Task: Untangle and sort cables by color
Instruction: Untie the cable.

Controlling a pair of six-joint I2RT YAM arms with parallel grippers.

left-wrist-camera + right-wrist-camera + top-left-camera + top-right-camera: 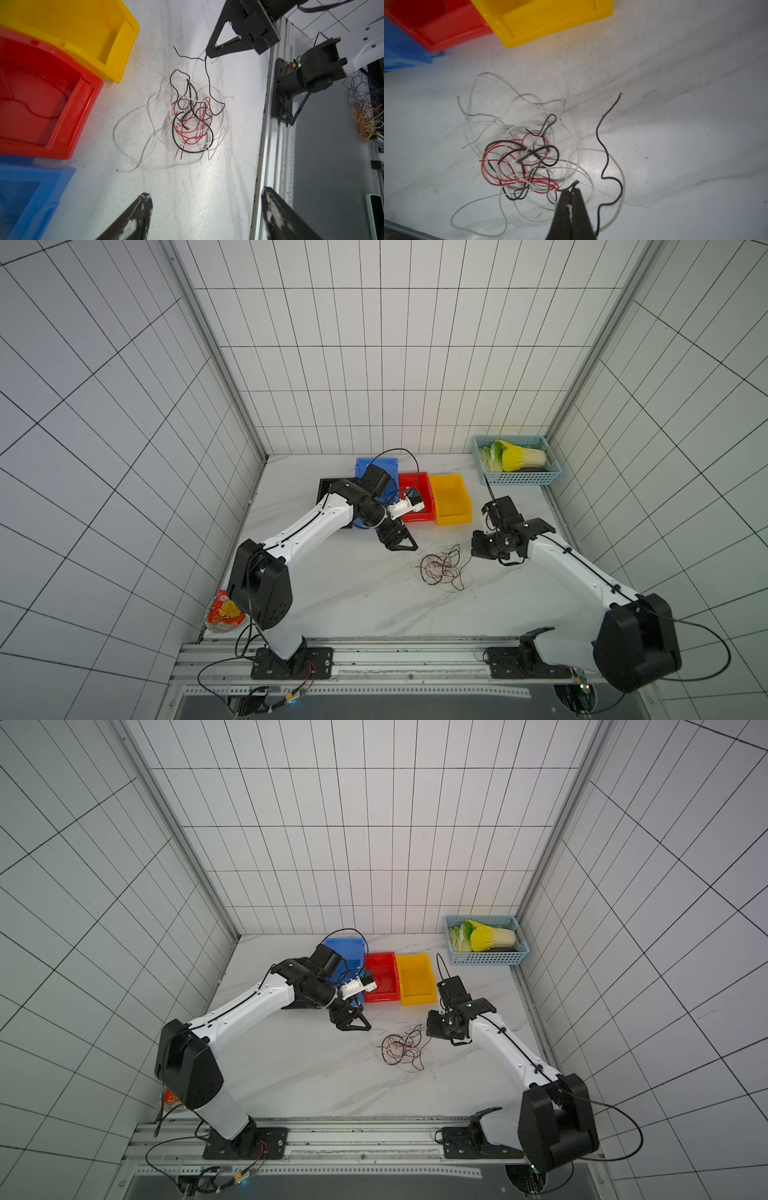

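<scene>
The robot's left gripper next needs to grab the black cable that the right gripper is holding up from the tangle, to pull the cable free and sort by color.
A tangle of red, black and white cables (pixel 442 568) (pixel 401 1046) lies on the white table in front of the bins. In the right wrist view the tangle (pixel 521 162) sits just beyond my right gripper (pixel 572 190). That gripper is shut on a loop of a black cable (pixel 604 145), which trails away from the heap. The left wrist view shows the same grip, with the right gripper (pixel 207 53) above the tangle (pixel 191 120). My left gripper (pixel 206 195) (pixel 399 541) hangs open with nothing in it, on the tangle's bin side. A single red cable (pixel 31 108) lies in the red bin (pixel 62 133).
Blue bin (pixel 376 466), red bin (pixel 415 516) and yellow bin (pixel 451 518) stand in a row at the back, a black tray (pixel 326 489) beside them. A pale blue basket (pixel 515 479) with cabbage sits back right. A snack bag (pixel 224 612) lies front left.
</scene>
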